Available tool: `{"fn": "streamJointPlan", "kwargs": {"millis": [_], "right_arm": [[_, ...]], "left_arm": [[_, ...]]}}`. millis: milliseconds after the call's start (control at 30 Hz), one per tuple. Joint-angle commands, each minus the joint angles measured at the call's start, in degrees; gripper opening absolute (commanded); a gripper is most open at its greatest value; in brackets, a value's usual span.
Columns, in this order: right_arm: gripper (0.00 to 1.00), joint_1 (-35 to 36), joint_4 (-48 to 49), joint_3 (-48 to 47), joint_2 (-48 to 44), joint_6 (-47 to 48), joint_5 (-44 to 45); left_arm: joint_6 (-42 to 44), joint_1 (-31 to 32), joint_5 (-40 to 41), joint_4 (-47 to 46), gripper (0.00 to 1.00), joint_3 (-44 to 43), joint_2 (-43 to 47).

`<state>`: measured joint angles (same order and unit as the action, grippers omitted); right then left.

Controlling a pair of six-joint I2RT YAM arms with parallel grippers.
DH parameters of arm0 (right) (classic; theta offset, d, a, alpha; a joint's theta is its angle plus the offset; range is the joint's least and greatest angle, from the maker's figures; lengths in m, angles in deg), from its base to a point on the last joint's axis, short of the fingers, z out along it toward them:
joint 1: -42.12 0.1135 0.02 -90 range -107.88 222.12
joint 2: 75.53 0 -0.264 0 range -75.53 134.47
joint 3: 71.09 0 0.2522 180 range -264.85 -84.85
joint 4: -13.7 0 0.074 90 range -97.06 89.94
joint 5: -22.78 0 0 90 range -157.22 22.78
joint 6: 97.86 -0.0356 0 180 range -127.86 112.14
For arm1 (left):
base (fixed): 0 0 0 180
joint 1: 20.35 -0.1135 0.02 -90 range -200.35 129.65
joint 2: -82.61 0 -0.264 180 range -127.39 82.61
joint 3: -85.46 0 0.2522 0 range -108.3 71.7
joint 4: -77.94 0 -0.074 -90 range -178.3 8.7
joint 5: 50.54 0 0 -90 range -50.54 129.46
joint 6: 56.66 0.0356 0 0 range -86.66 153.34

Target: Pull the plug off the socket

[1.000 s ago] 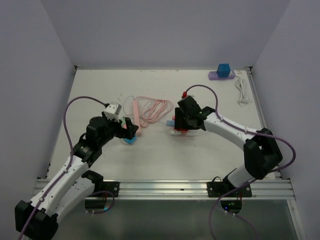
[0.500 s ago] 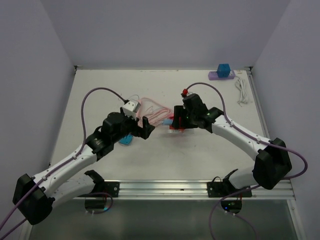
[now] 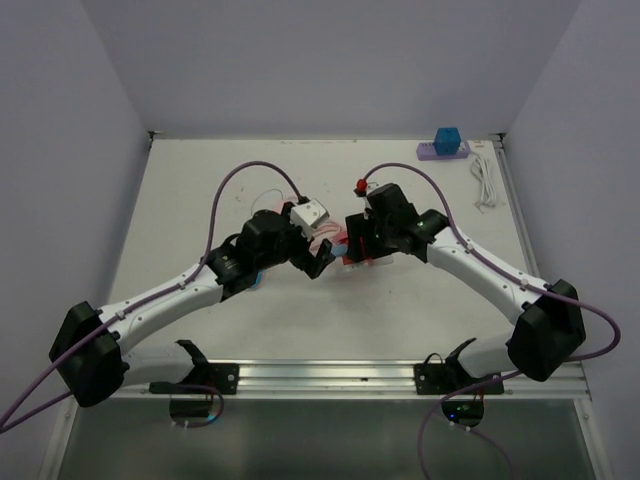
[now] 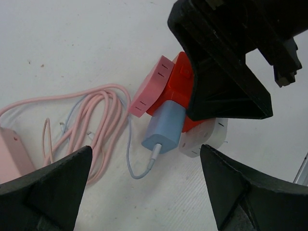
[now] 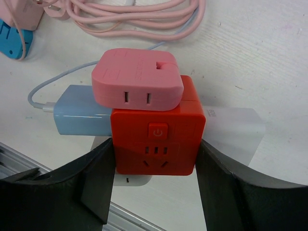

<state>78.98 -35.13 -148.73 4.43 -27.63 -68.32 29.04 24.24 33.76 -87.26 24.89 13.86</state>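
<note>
The robot's left gripper should next take hold of the blue plug across its body's (image 3: pixel 340 250) (image 4: pixel 165 127) opposite sides, with the cable end toward the left gripper. Then it can pull the plug off the socket.
My right gripper (image 5: pixel 155 166) is shut on a red cube socket (image 5: pixel 156 130), one finger on each side face, well above the table (image 3: pixel 200 180). Four plugs sit in the socket. A pale blue plug (image 5: pixel 79 118) with a thin cable is on its left face. A pink plug (image 5: pixel 137 79) is on the far face and a white one (image 5: pixel 233 127) on the right. My left gripper (image 4: pixel 144 185) is open, with the blue plug (image 4: pixel 164 126) just beyond its fingertips. The top view shows my left gripper (image 3: pixel 322 258) close beside the socket (image 3: pixel 357 258).
A coiled pink cable (image 4: pixel 91 120) with its pink block (image 4: pixel 12 154) lies left of the socket. A blue block (image 5: pixel 12 41) is near it. At the back right are a purple power strip (image 3: pixel 443 150) carrying a blue cube, and a white cord (image 3: pixel 484 182).
My left arm has swung right, from over the blue block to beside the socket, its jaws still wide. My right gripper has kept the socket and shifted slightly.
</note>
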Motion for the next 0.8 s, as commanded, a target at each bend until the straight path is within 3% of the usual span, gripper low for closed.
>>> {"fn": "streamJointPlan", "kwargs": {"millis": [0,167,300,467,633,767], "right_arm": [[0.00,0.3,-0.7,-6.1,-2.2,2.2,-3.7],[0.00,0.3,-6.8,-11.5,0.4,2.5,-6.2],[0.00,0.2,-9.7,-14.1,1.2,3.7,-8.2],[0.00,0.2,-10.8,-15.6,1.5,4.5,-10.4],[0.00,0.2,-12.2,-16.3,1.2,6.1,-10.2],[0.00,0.2,-12.6,-16.3,1.2,6.4,-9.6]], "left_arm": [[8.8,1.3,-2.6,-1.1,0.96,-2.9,-2.0],[13.9,1.6,-3.6,-1.8,0.95,-2.2,-2.8],[15.5,1.7,-3.9,-4.8,0.84,-1.4,-2.7],[18.4,1.6,-5.5,-4.9,0.82,-1.4,-3.8],[19.7,1.6,-8.3,-4.6,0.58,-1.2,-3.3],[20.0,1.6,-9.2,-4.1,0.57,-1.2,-3.2]]}}
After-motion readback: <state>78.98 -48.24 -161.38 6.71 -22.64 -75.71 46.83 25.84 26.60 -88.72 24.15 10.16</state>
